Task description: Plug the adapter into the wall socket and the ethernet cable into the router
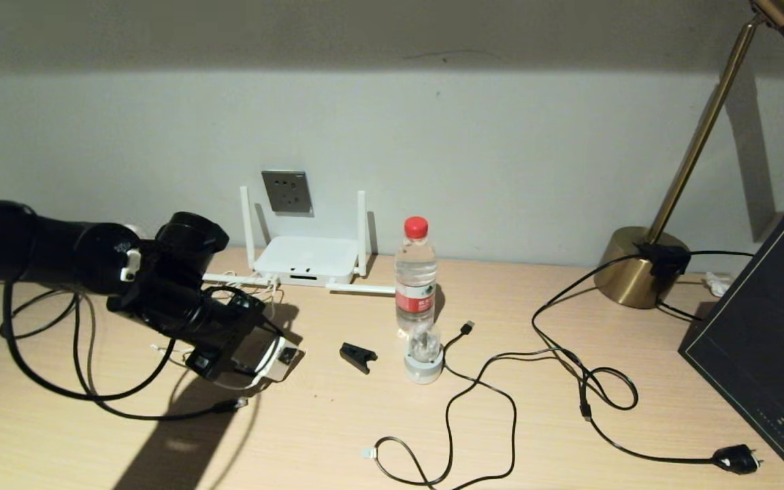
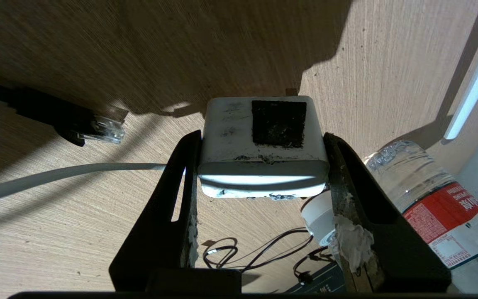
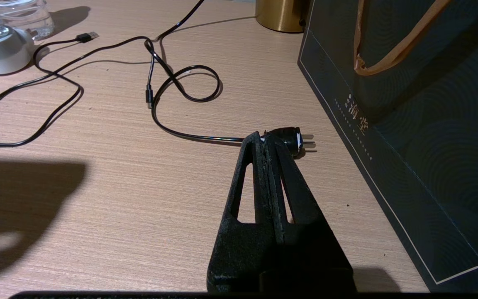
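I should open my left gripper now, because the lower edge of the white adapter is on the desk and the adapter would stay where it is.
My left gripper hovers low over the desk's left half, shut on the white adapter, whose dark face points toward the wrist. Both fingers press its sides, and its thin white cord trails off sideways. The ethernet cable loops on the desk under the arm; its clear-tipped plug lies just beside the adapter. The grey wall socket sits on the wall above the white router. My right gripper is shut and empty near the desk's right front, outside the head view.
A water bottle, a small white round stand and a black clip sit mid-desk. A thin USB cable and a black cord with mains plug sprawl to the right. Brass lamp base and dark bag stand far right.
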